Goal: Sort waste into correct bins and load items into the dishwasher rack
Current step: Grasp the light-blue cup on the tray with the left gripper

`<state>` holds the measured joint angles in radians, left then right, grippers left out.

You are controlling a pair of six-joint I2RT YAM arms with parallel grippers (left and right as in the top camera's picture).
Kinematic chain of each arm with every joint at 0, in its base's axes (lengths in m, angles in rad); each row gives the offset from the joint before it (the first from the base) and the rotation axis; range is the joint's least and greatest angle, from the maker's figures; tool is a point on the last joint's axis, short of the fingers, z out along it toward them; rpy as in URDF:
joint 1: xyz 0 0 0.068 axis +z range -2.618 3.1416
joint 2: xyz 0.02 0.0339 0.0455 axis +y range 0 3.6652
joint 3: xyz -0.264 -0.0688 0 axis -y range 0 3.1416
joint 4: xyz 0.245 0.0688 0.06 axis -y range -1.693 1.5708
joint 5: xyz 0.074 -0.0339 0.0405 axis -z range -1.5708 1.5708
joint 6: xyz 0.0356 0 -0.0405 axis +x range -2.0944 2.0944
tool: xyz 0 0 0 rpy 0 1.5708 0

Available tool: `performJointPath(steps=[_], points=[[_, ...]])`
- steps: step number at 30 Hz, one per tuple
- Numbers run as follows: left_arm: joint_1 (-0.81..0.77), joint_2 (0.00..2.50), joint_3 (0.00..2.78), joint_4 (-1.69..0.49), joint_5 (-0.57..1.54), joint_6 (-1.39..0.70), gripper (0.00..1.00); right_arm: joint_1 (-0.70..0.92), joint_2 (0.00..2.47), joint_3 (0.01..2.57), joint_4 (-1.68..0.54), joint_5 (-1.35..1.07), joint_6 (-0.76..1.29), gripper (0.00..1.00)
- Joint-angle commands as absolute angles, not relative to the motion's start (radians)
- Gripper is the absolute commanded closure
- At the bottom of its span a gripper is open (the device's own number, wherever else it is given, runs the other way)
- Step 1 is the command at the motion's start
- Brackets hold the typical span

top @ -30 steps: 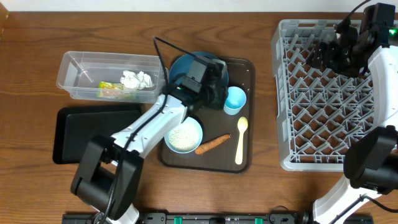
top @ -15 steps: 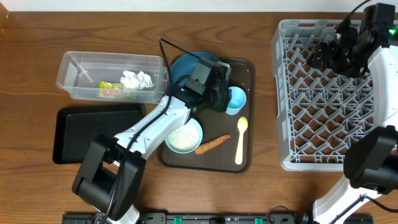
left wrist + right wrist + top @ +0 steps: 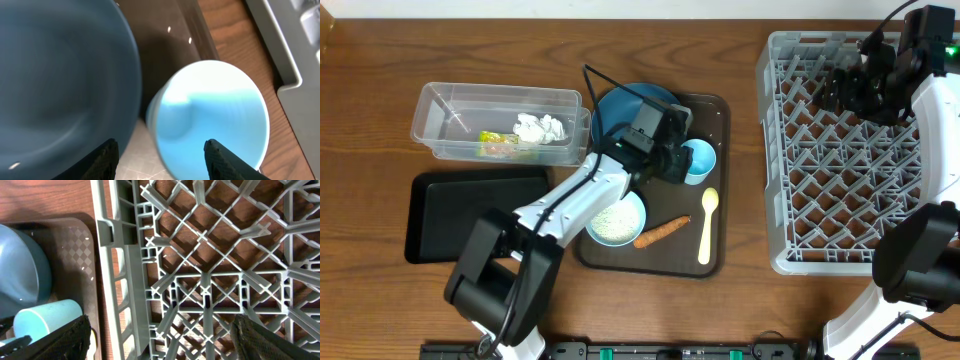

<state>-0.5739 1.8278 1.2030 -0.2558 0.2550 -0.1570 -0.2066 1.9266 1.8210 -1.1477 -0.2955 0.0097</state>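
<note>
Next, my left gripper grabs the cup by its plate-side rim (image 3: pixel 687 152) (image 3: pixel 159 109), one fingertip inside, and the cup's lower body stays free to hand to my right gripper.
The light blue cup (image 3: pixel 699 160) stands on the brown tray (image 3: pixel 712 108), right of the dark blue plate (image 3: pixel 620 108). My left gripper (image 3: pixel 674 157) is open right at the cup. In the left wrist view the cup (image 3: pixel 215 112) is right of centre, with one finger (image 3: pixel 221 161) over its mouth and the other (image 3: pixel 104 161) outside its wall, by the plate (image 3: pixel 60 80). The bowl (image 3: pixel 616 218) holds white rice. The carrot stick (image 3: pixel 662 231) and the yellow spoon (image 3: pixel 707 225) lie beside it. My right gripper (image 3: pixel 848 88) hangs open over the grey rack (image 3: pixel 840 170).
The clear tub (image 3: pixel 445 125) at the back left holds crumpled tissue (image 3: pixel 540 128) and a yellow-green wrapper (image 3: pixel 498 146). The black tray (image 3: pixel 460 215) lies in front of it. The right wrist view shows the rack's left wall (image 3: pixel 125 280) below that gripper (image 3: pixel 160 340).
My left gripper has slid a little to the right, closer onto the light blue cup. The right arm has not moved.
</note>
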Motion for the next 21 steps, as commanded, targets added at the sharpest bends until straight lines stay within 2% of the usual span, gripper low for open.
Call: performJointPath(steps=[1,6,13,14,17,21], points=[[-0.597,1.845,1.196,-0.256,0.249,-0.158,0.43,-0.199,1.910,1.836,-1.150,-0.295,-0.009,0.11],[-0.612,1.864,1.196,-0.258,0.249,-0.158,0.63,-0.199,1.910,1.836,-1.152,-0.295,-0.009,0.12],[-0.612,1.864,1.197,-0.260,0.249,-0.158,0.81,-0.199,1.910,1.836,-1.154,-0.295,-0.009,0.11],[-0.612,1.864,1.197,-0.260,0.249,-0.158,0.87,-0.199,1.910,1.836,-1.155,-0.295,-0.009,0.11],[-0.604,1.846,1.197,-0.260,0.249,-0.158,0.91,-0.199,1.910,1.836,-1.156,-0.287,-0.009,0.12],[-0.559,1.776,1.201,-0.265,0.249,-0.159,0.92,-0.200,1.910,1.836,-1.156,-0.264,-0.009,0.11]])
